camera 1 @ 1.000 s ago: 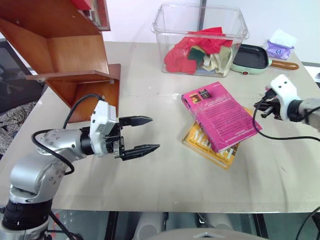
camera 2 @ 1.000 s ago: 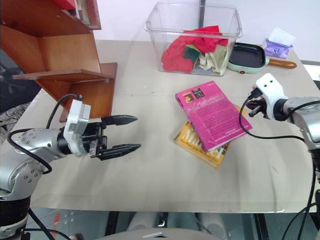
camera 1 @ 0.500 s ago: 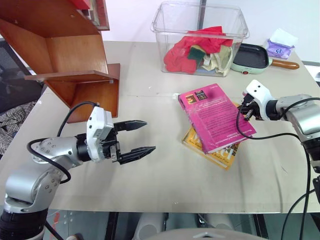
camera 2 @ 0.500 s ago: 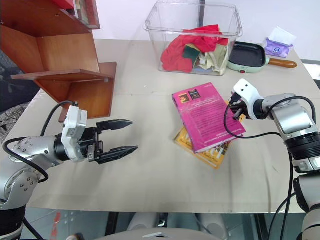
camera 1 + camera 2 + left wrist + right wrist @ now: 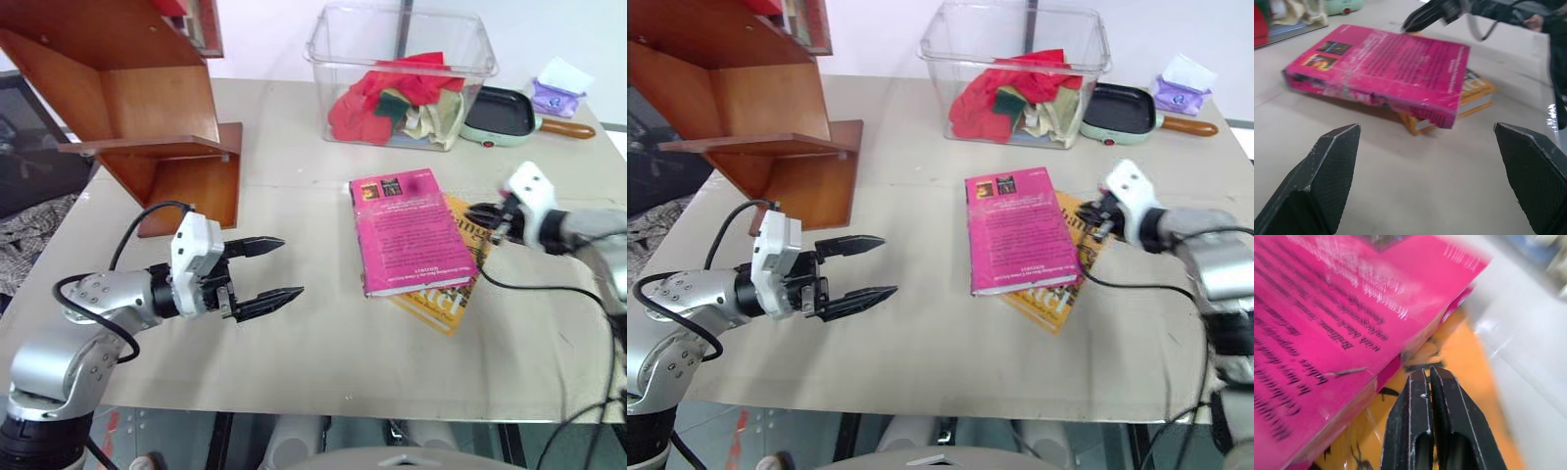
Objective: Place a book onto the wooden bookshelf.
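Observation:
My left gripper has to grab the pink book across its narrow spine [image 5: 362, 245] next, because the book's covers are too wide for the fingers.
The pink book [image 5: 411, 233] lies back cover up on a yellow-orange book [image 5: 446, 299], right of the table's middle. My right gripper [image 5: 472, 211] hovers just off the pink book's right edge, over the yellow cover. In the right wrist view its fingers [image 5: 1415, 406] press together, holding nothing, with the pink edge [image 5: 1327, 333] beside them. My left gripper [image 5: 292, 265] is open and empty above the table, pointing at the books from the left. The left wrist view shows the book [image 5: 1386, 63] ahead of it. The wooden bookshelf [image 5: 147, 98] stands at the far left.
A clear plastic bin [image 5: 402, 78] of red and cream cloths stands at the back. A small green pan [image 5: 500, 113] and a purple wipes pack [image 5: 554, 96] sit to its right. A black cable trails from my right wrist over the table.
The pink book has swung round on the yellow one, its near end going left, so it now lies squarer to me. My right gripper reached its right edge, then drew back slightly.

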